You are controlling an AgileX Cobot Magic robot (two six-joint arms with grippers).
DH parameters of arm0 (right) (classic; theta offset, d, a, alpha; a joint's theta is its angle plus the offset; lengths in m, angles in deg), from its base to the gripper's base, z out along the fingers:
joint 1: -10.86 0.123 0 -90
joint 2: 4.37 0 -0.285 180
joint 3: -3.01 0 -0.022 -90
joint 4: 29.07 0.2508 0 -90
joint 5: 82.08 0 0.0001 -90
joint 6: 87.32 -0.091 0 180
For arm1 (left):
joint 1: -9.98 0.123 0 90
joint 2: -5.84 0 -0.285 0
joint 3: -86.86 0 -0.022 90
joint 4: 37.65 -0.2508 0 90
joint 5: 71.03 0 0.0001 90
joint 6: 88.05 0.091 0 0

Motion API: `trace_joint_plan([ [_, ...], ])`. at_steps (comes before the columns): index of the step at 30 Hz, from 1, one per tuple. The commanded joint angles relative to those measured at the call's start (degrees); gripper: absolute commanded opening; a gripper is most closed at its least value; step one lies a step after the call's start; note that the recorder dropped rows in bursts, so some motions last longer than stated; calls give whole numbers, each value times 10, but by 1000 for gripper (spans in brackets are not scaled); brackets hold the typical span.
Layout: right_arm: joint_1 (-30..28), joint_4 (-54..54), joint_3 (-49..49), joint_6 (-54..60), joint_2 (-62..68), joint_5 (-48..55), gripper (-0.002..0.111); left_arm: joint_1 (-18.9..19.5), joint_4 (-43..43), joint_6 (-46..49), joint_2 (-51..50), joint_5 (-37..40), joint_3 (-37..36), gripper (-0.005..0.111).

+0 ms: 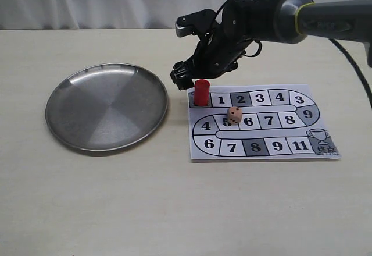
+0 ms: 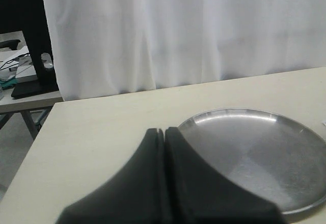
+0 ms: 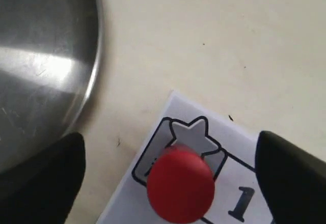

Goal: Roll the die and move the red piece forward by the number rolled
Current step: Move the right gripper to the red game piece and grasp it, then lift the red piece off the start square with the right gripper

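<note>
The red piece needs to move forward along the numbered track [image 1: 260, 99] next, so my right gripper should pick it up by its upright body [image 1: 201, 93].
The red piece [image 1: 201, 92] stands upright on the star start square of the paper board [image 1: 261, 125]. In the right wrist view the red piece [image 3: 180, 185] sits between my two wide-apart fingers, touching neither. My right gripper [image 1: 195, 77] hovers open just above and behind it. The beige die [image 1: 234, 115] rests on the board by the square marked 5, dark pips showing. My left gripper [image 2: 165, 131] is shut and empty, held over the table beside the steel plate; it does not show in the exterior view.
A round steel plate [image 1: 81, 131] lies on the table left of the board, and its rim [image 3: 94, 76] shows close to the start square. The board's numbered track runs right toward a trophy square [image 1: 319, 137].
</note>
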Motion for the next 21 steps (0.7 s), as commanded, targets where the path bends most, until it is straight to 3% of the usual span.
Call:
trace_joint_plan([
  [1,-18,-8,2,4,23,-19,84,2,0,-1,1,-5,-1,0],
  [3,-21,-13,2,4,29,-22,79,2,0,-1,1,-5,-1,0],
  [5,-21,-12,2,15,30,-28,54,2,0,-1,1,-5,-1,0],
  [6,-21,-9,2,19,30,-33,34,2,0,-1,1,-5,-1,0],
  [8,-21,6,2,17,28,-36,6,2,0,-1,1,-5,-1,0],
  [21,-61,7,2,14,-148,18,5,2,0,-1,1,-5,-1,0],
])
